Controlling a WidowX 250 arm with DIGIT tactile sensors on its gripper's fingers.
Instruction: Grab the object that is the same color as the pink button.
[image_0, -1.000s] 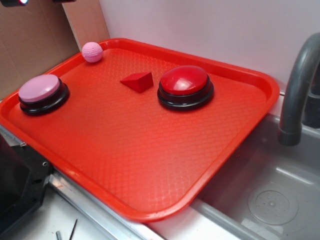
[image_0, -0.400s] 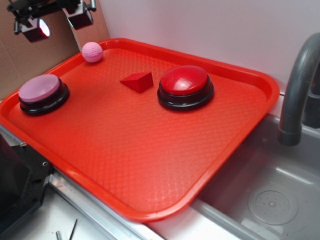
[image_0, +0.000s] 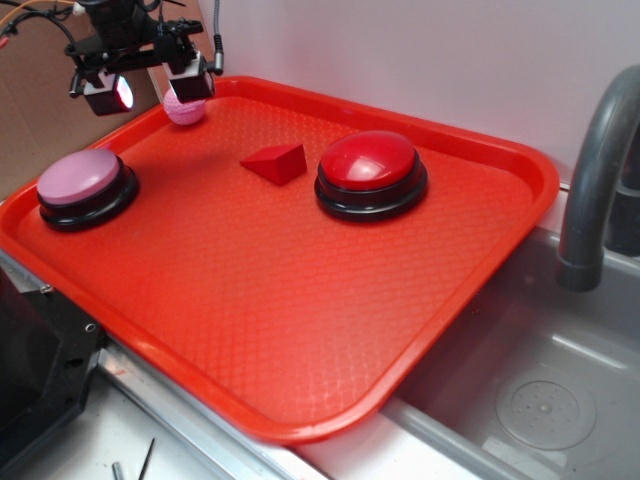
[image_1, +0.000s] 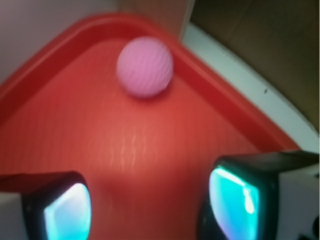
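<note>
The pink ball is the object that matches the pink button, so my gripper next needs to pick it up by its round dimpled sides.
The object, a small dimpled pink ball, rests in the far left corner of the red tray against its rim. My gripper hovers open just above and in front of it, one finger partly covering the ball in the exterior view. In the wrist view the ball lies ahead of the two fingers, and only bare tray shows between them. The pink button, pale pink dome on a black base, sits at the tray's left edge.
A red wedge block and a red dome button stand mid-tray. Cardboard rises behind the left rim and a white wall behind the back. A grey sink with a faucet lies to the right.
The gripper has come down from the top left edge of the exterior view and moved right, reaching the ball's corner. Nothing on the tray has moved.
</note>
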